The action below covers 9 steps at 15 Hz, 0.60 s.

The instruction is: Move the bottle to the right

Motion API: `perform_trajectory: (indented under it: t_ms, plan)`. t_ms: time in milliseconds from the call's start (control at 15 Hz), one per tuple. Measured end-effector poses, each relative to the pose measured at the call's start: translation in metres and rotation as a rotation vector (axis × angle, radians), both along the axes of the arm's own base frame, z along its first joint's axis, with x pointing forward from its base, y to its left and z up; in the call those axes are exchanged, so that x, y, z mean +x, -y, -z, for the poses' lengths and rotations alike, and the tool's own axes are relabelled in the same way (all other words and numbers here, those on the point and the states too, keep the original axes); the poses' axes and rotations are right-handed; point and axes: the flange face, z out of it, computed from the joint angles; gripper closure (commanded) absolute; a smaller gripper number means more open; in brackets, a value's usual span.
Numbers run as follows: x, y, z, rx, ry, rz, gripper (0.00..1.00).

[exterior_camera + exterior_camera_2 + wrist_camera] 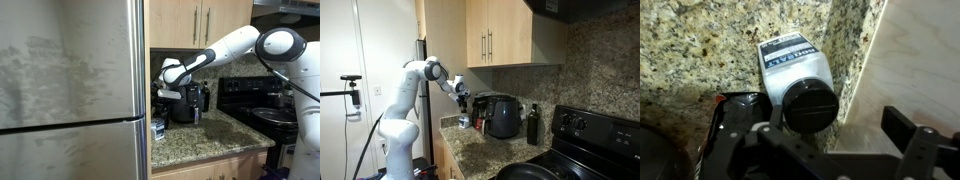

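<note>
My fingers end above the black cap [810,104], and one is over the pale panel. My gripper needs to go lower first and then close on the bottle [792,68].
The bottle [792,68] is white with a dark label and a black round cap. It stands on the speckled granite counter [700,50], close to a pale side panel [915,60]. In both exterior views it is small, at the counter's end by the fridge [158,128] [465,122]. My gripper [835,130] hangs right above it with its fingers spread. The cap lies between the fingers, nearer one of them, and they do not touch it. The gripper also shows in both exterior views [168,96] [463,103].
A black round appliance [186,104] [501,115] stands right beside the bottle. A dark glass bottle [532,124] stands further along the counter. A black stove [262,108] follows, and the steel fridge [70,80] borders the counter. Wooden cabinets [500,35] hang above.
</note>
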Motion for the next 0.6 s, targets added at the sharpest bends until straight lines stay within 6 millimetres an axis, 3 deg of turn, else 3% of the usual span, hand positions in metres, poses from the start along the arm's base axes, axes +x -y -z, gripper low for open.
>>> perform_trajectory:
  t_ms: [200, 600]
  plan:
    - [0.0052, -0.0104, 0.0055, -0.017, 0.013, -0.009, 0.0]
    - [0.0082, -0.0025, 0.0095, -0.052, -0.005, 0.053, 0.0]
